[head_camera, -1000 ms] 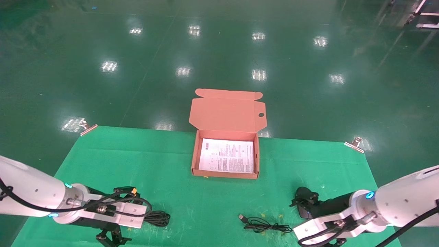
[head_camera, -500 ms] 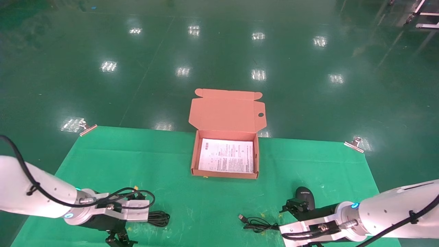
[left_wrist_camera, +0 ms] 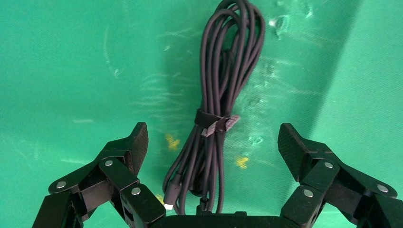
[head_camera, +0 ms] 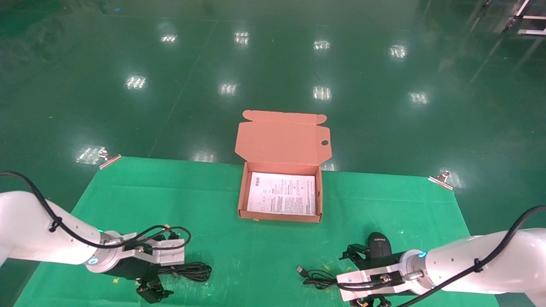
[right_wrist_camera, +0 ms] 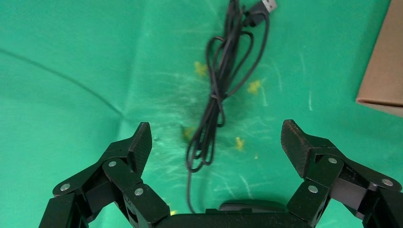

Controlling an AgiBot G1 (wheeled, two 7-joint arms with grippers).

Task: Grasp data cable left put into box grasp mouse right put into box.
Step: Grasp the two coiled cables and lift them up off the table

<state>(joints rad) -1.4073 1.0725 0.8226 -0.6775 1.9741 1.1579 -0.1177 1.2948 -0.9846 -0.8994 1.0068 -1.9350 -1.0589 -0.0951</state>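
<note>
I need to put the data cable (left_wrist_camera: 223, 80) into the box, so next I should grab the looped black cable by its strapped middle (left_wrist_camera: 214, 121) with my left gripper.
The data cable (head_camera: 194, 271), a black strapped bundle, lies on the green cloth at front left. My left gripper (head_camera: 154, 273) hangs over its near end, open; in the left wrist view the cable (left_wrist_camera: 223, 80) runs between the spread fingers (left_wrist_camera: 139, 140) of this gripper (left_wrist_camera: 214, 140) without touching them. The black mouse (head_camera: 379, 243) sits at front right, its thin cord (head_camera: 318, 279) coiled to its left. My right gripper (head_camera: 362, 277) is open over the mouse; in the right wrist view (right_wrist_camera: 217, 135) the cord (right_wrist_camera: 216, 99) lies ahead and the mouse (right_wrist_camera: 252, 205) shows at the palm edge. The open salmon box (head_camera: 241, 200) holds a printed sheet (head_camera: 281, 194).
The box lid (head_camera: 277, 143) stands open at the back, past the table's far edge. Metal clips (head_camera: 110, 160) (head_camera: 441, 179) pin the green cloth (head_camera: 170, 200) at its far corners. A box corner (right_wrist_camera: 385, 71) shows in the right wrist view. Glossy green floor lies beyond.
Both arms have swung lower and inward, toward the table's middle. The left gripper settled over the cable's end. The right gripper moved left and down, over the near end of the mouse, which now shows partly.
</note>
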